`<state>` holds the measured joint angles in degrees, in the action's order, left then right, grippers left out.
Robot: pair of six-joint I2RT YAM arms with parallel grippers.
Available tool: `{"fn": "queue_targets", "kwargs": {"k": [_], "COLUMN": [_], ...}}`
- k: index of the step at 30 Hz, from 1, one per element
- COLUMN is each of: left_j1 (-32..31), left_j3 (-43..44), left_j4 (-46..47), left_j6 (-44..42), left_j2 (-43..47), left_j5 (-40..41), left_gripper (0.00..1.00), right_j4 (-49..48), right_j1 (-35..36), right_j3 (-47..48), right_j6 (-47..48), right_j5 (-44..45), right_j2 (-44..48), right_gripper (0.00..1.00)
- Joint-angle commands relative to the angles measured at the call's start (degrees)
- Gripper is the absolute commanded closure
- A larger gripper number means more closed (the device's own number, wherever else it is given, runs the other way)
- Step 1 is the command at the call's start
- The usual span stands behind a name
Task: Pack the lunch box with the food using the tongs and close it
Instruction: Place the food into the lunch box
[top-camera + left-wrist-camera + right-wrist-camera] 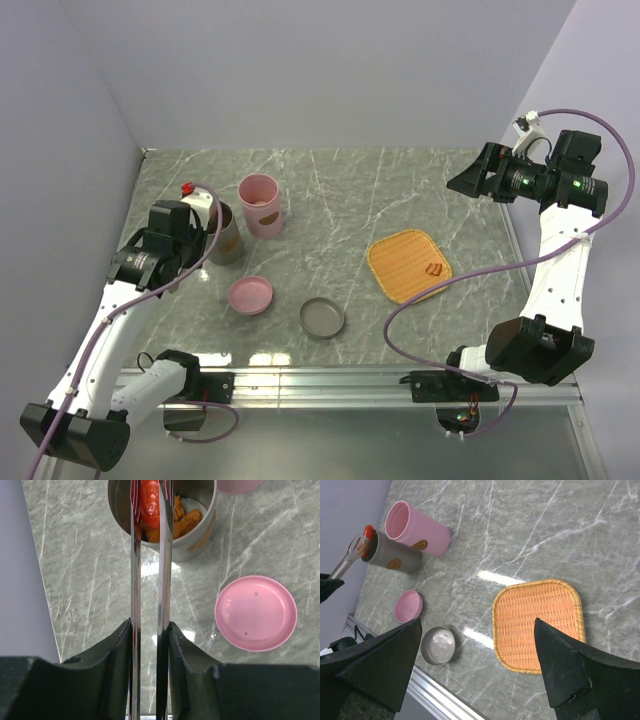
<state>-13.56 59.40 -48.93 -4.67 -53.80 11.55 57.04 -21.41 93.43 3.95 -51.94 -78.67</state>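
The tongs' ends hold the red piece of food inside the grey tub's rim, so it is time for my left gripper to release it. The piece would end inside on the orange chunks.
My left gripper (pixel 150 626) is shut on the tongs (pixel 135 565), its pads pressed against the two silver arms. The tong tips pinch a red strip of food (pixel 149 502) at the mouth of the lunch box's grey tub (pixel 202 535), which holds orange chunks (pixel 184 522). From the right wrist, the tongs (pixel 346 564) reach to that tub (pixel 395 558) from the left. A pink tub (pixel 261 205) stands open beside it. One small red piece (pixel 434 269) lies on the orange woven tray (pixel 400 262). My right gripper (pixel 462 180) hangs open and empty high above the tray's far side.
A pink lid (pixel 250 295) and a grey lid (pixel 323 318) lie on the marble table near the front. A metal rail (pixel 330 378) runs along the near edge. Walls close the left, back and right sides.
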Motion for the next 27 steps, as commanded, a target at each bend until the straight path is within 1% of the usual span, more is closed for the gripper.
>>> {"fn": "queue_targets", "kwargs": {"k": [1,7,10,11,13,14,16,17,20,27], "left_j1": [0.29,0.29,0.29,0.29,0.29,0.29,0.29,0.38,0.55,0.82], "left_j3": [-0.25,-0.33,-0.33,-0.16,0.28,0.54,0.89,1.24,2.38,5.99], "left_j4": [0.24,0.32,0.50,0.59,0.50,0.41,0.15,0.06,-0.29,-0.64], "left_j6": [1.24,1.15,1.32,1.24,1.59,1.68,1.77,1.77,1.77,1.50], "left_j2": [1.68,1.68,1.33,1.33,1.15,1.07,0.98,0.98,1.24,1.33], "left_j5": [-0.13,-0.30,-0.48,-0.56,-0.65,-0.83,-1.09,-1.35,-1.97,-2.93], "left_gripper": [0.87,0.85,0.75,0.68,0.65,0.61,0.59,0.57,0.54,0.52], "right_j4": [-0.17,-0.26,-0.26,-0.26,-0.26,-0.26,-0.35,-0.26,-0.26,-0.17], "right_j1": [-0.30,-0.30,-0.39,-0.39,-0.39,-0.30,-0.39,-0.30,-0.39,-0.39], "right_j3": [1.14,1.32,0.97,0.88,0.88,1.05,0.97,0.97,0.97,1.49], "right_j6": [0.45,0.45,0.45,0.45,0.54,0.54,0.45,0.45,0.54,0.27], "right_j5": [-0.26,-0.35,-0.26,-0.35,-0.35,-0.35,-0.35,-0.44,-0.44,-0.53], "right_j2": [1.33,1.59,1.59,1.59,1.59,1.51,1.51,1.51,1.33,1.07], "right_gripper": [0.00,0.00,0.00,0.00,0.00,0.00,0.00,0.00,0.00,0.00]}}
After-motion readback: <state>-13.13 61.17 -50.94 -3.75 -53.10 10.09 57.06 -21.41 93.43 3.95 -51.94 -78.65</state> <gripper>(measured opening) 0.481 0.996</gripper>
